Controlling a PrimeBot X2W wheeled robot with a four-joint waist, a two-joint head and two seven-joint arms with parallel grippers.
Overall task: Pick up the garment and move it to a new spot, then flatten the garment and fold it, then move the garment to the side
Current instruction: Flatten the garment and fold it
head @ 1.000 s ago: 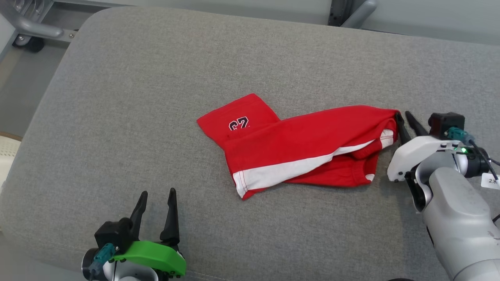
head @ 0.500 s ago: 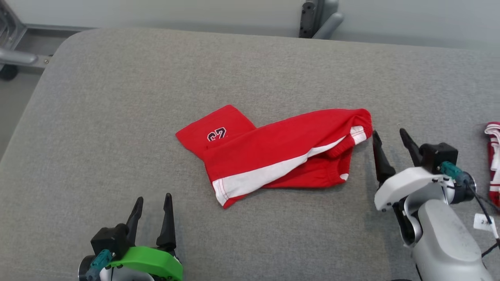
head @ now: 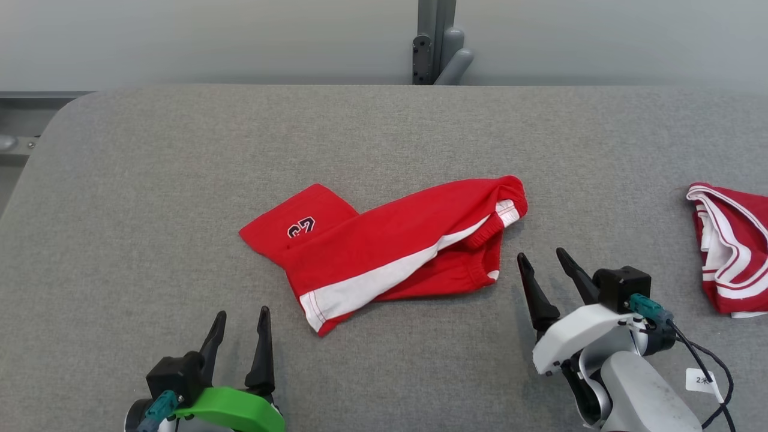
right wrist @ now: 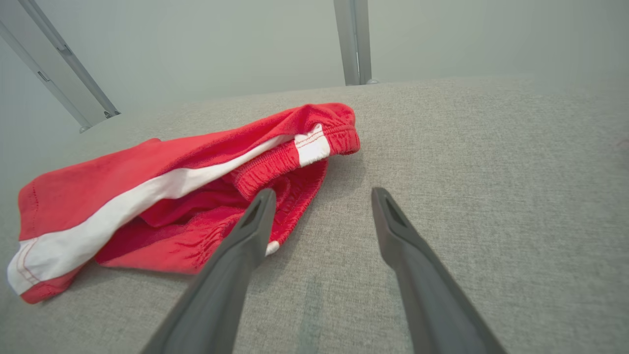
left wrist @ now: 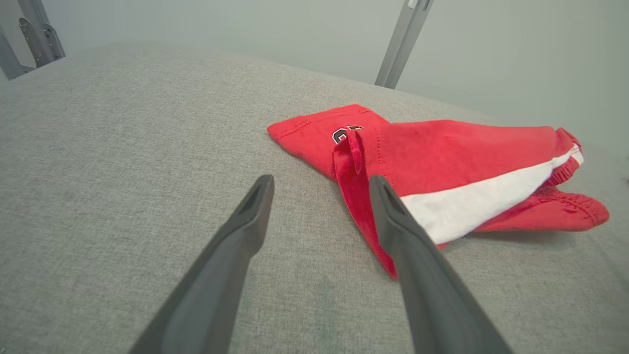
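Observation:
My right gripper should next grab the gathered fold of the waistband (head: pixel 475 241) to pick up the shorts. That fold stands up while the striped leg (head: pixel 360 266) lies flat.
Red shorts (head: pixel 390 249) with a white side stripe and a dark number patch lie folded in the middle of the grey cushion (head: pixel 180 180). They also show in the left wrist view as the shorts (left wrist: pixel 442 162) and in the right wrist view as the shorts (right wrist: pixel 172 196), waistband toward the camera. My right gripper (head: pixel 543 257) is open just right of the waistband, apart from the cloth, nothing between its fingers. My left gripper (head: pixel 243 315) is open near the front edge, left of the shorts' lower hem. Both stand open in their own views: left gripper (left wrist: pixel 319 184), right gripper (right wrist: pixel 319 194).
A second red garment with white trim (head: pixel 729 252) lies at the cushion's right edge. A grey metal post (head: pixel 435 48) stands behind the cushion against a pale wall. The cushion's left edge drops off near a metal frame (head: pixel 9 144).
The head camera has turned right and tilted, bringing the second garment into view. My right gripper let go of the waistband and drew back toward me; the shorts lie still.

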